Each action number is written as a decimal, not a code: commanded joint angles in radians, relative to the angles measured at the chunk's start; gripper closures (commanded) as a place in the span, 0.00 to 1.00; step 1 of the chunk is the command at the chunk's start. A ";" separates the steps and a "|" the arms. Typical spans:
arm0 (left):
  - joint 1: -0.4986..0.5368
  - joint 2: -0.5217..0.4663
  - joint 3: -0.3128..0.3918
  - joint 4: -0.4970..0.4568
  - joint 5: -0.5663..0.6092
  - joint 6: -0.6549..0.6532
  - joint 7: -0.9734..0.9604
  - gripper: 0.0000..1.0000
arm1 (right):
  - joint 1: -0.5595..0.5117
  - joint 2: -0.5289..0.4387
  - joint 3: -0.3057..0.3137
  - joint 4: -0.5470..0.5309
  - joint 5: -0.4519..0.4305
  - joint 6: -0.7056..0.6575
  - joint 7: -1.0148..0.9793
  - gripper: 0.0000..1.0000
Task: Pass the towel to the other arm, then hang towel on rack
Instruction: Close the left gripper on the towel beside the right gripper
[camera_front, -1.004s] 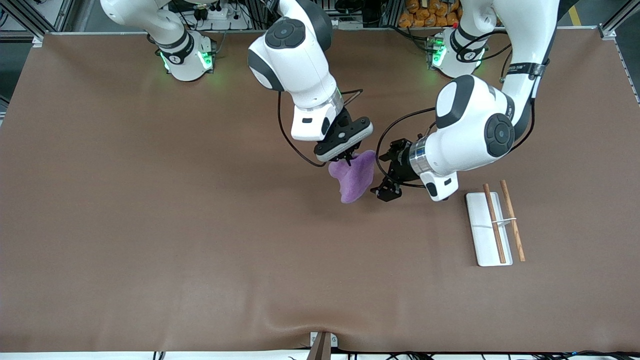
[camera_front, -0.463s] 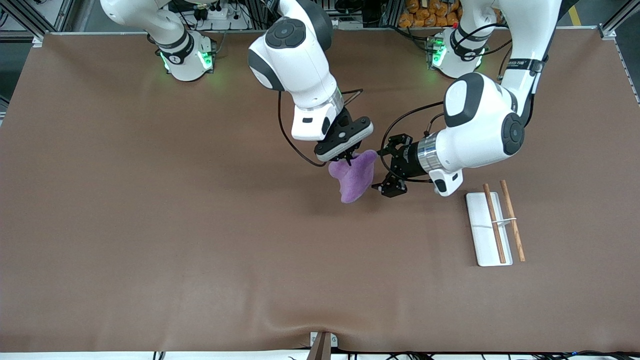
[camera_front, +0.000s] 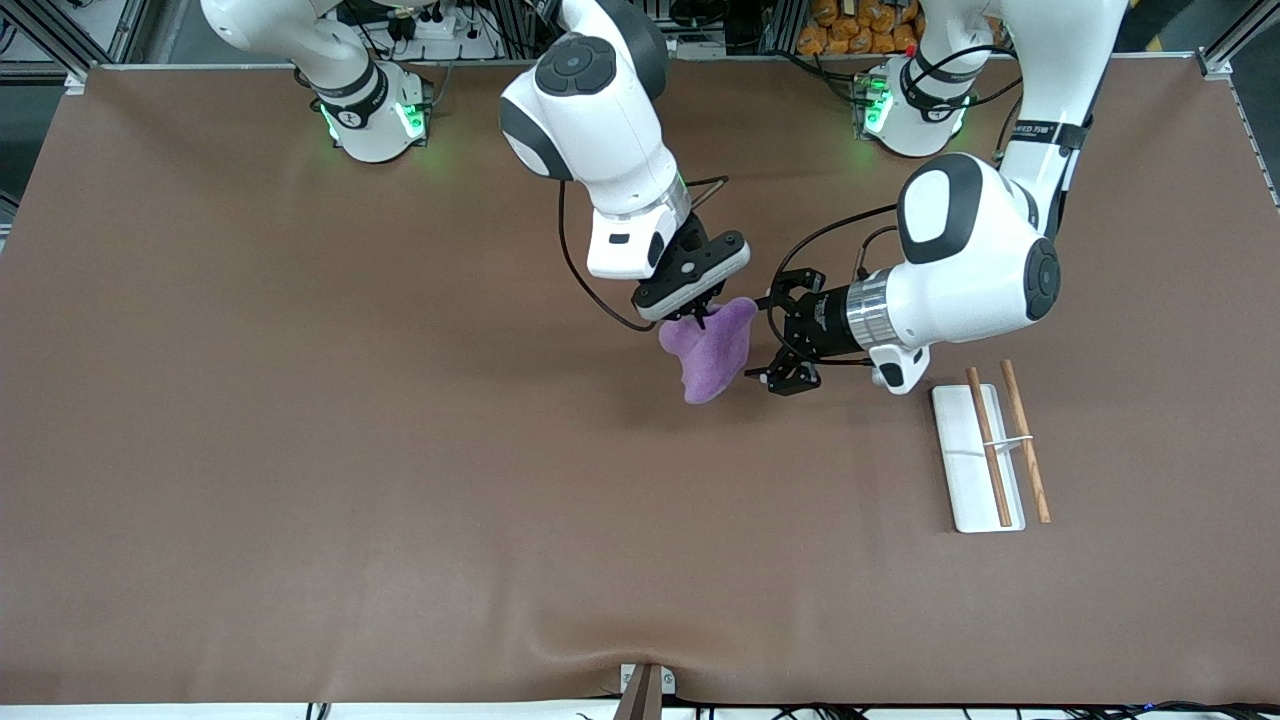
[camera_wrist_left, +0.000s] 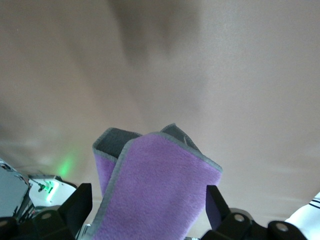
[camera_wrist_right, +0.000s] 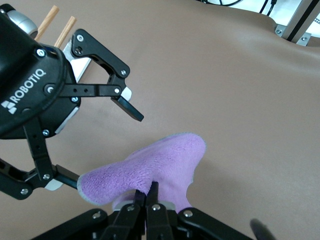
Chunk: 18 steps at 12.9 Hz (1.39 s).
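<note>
The left gripper is to take the towel from the right gripper and hang it on the rack, so it should next grab the towel by its purple middle (camera_front: 721, 348).
My right gripper (camera_front: 697, 318) is shut on the top of the purple towel (camera_front: 712, 355) and holds it in the air over the middle of the table. The right wrist view shows the fingers pinching a fold of the towel (camera_wrist_right: 160, 160). My left gripper (camera_front: 768, 338) is open, level with the towel, beside its edge toward the left arm's end. In the left wrist view the grey-edged towel (camera_wrist_left: 160, 185) fills the space between the spread fingers (camera_wrist_left: 80, 200). The rack (camera_front: 965, 470) lies on the table toward the left arm's end.
The rack's two brown rods (camera_front: 990, 445) run over its white base, with one rod partly off the base's edge. The rods (camera_wrist_right: 56, 22) also show in the right wrist view past the left gripper (camera_wrist_right: 100, 145). The brown table mat (camera_front: 400, 450) lies all around.
My left gripper has barely moved and is still open beside the towel, level with it. My right gripper has held the towel nearly still.
</note>
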 joint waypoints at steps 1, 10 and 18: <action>0.009 -0.016 -0.004 -0.021 -0.031 0.015 0.005 0.00 | 0.022 0.018 -0.014 0.026 0.011 0.005 0.010 1.00; 0.009 0.009 -0.004 0.005 -0.044 0.022 -0.030 0.33 | 0.022 0.018 -0.014 0.026 0.012 0.011 0.012 1.00; -0.013 -0.002 -0.020 0.002 -0.040 0.005 -0.049 0.32 | 0.022 0.019 -0.014 0.026 0.011 0.011 0.012 1.00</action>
